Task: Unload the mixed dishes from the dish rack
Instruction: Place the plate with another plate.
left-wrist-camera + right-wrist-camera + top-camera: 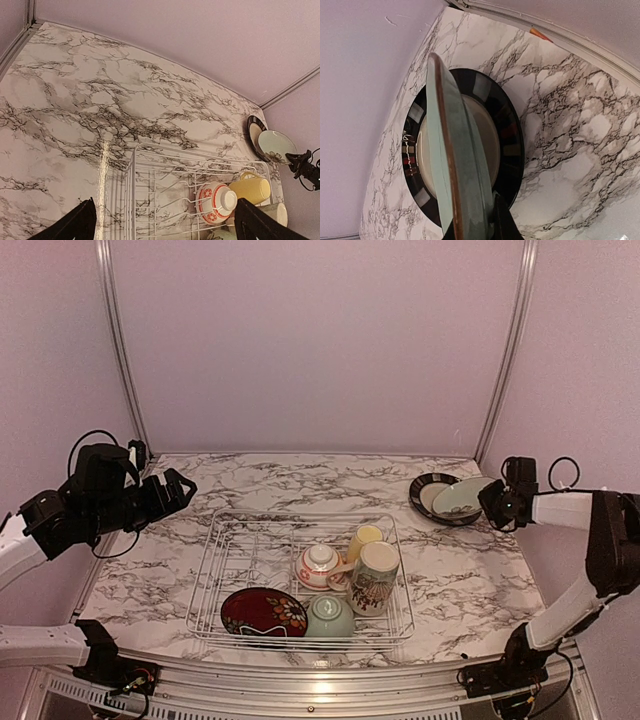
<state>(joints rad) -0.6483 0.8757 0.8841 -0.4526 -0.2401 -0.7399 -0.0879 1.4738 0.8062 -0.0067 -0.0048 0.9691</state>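
My right gripper should move about 6 cm outward and about 5 cm down before it opens. The pale teal plate is steeply tilted above the black-rimmed plate, with its edge past that plate's rim, and it would fall crooked if I released it now.
The silver wire dish rack sits at the table's middle front. It holds a dark red floral plate, a pale green bowl, a white-and-red bowl, a yellow cup and a tall cream patterned mug. My right gripper is shut on the edge of a pale teal plate and holds it tilted over a black-rimmed plate lying on the table at the back right. My left gripper is open and empty, above the table left of the rack.
The marble table is bounded by pale walls with metal corner rails at the back. The black-rimmed plate lies near the right wall. Bare marble lies behind the rack and to its left.
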